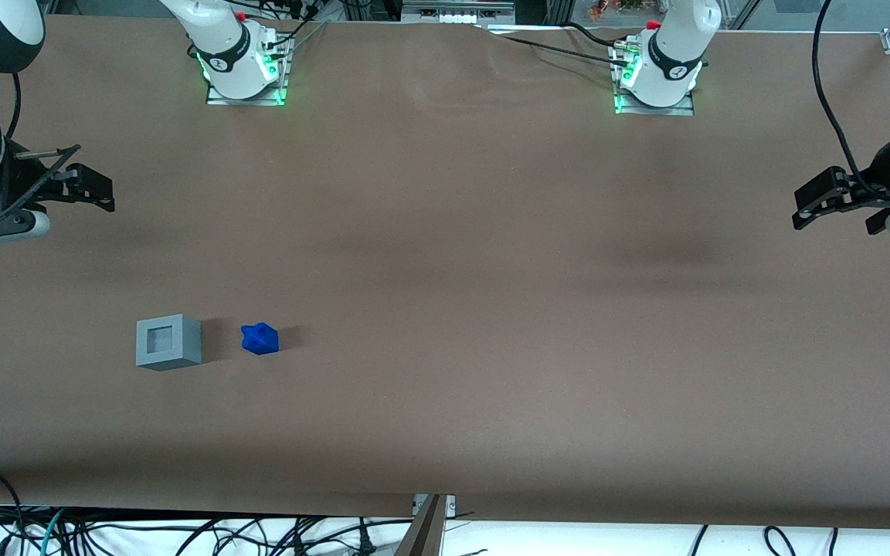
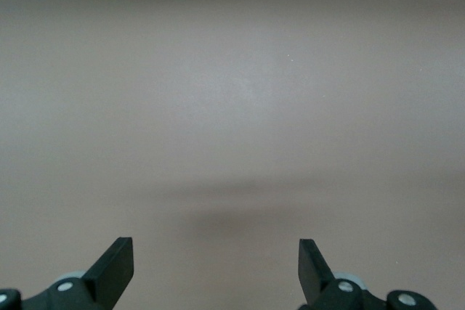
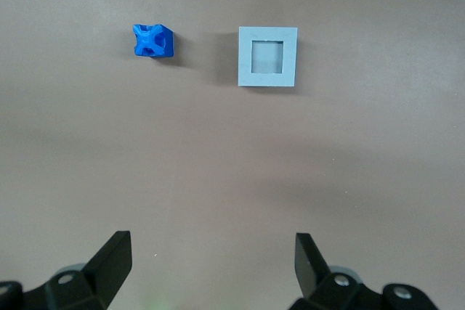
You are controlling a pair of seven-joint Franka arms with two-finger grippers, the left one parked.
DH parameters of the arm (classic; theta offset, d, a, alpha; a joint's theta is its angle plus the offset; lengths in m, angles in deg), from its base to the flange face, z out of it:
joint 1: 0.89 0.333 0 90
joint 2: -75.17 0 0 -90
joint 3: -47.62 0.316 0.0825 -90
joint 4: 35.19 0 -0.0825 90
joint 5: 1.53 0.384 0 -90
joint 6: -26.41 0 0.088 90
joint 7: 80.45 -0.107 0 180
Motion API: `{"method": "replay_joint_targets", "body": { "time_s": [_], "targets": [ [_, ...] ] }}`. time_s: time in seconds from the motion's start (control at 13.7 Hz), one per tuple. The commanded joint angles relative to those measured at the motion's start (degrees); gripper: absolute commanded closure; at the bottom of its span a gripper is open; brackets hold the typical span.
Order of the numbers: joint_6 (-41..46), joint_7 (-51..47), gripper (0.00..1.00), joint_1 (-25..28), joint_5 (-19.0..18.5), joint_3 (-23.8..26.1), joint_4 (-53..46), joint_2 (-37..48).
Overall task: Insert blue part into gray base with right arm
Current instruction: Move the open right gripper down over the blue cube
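Observation:
The blue part has to go into the gray base's hole [image 1: 159, 340], so the right gripper should next grab it by its body [image 1: 260, 339].
The blue part [image 1: 259, 338] lies on the brown table beside the gray base [image 1: 168, 341], with a small gap between them. The base's square recess faces the front camera and upward. Both also show in the right wrist view: the blue part [image 3: 153, 41] and the gray base [image 3: 267, 56] with its recess toward the camera. My right gripper [image 1: 90, 188] hovers at the working arm's end of the table, farther from the front camera than both objects and well apart from them. Its fingers [image 3: 112, 259] are spread wide with nothing between them.
The brown table cover [image 1: 445, 255] spans the whole view. Both arm bases [image 1: 242, 66] stand at the table's edge farthest from the front camera. Cables lie below the near table edge [image 1: 182, 533].

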Motion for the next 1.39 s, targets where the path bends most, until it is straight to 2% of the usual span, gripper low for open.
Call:
{"method": "replay_joint_targets", "body": {
  "time_s": [0.0, 0.22, 0.44, 0.88, 1.02, 1.32],
  "targets": [
    [-1.84, -0.03, 0.01, -0.29, 1.14, 0.29, 0.31, -0.32],
    [-6.14, -6.70, 0.01, -0.29, 0.88, 2.57, 1.97, -3.13],
    [-17.11, -13.64, 0.01, -0.11, 0.79, 5.03, 7.24, -6.12],
    [-38.82, -14.72, 0.01, 2.16, 0.00, 5.30, 11.56, -18.06],
    [-44.45, -14.63, 0.01, 3.66, -1.92, 5.21, 11.74, -21.76],
    [-50.53, -14.63, 0.01, 5.15, -8.95, 5.21, 11.65, -26.51]
  ]
}}
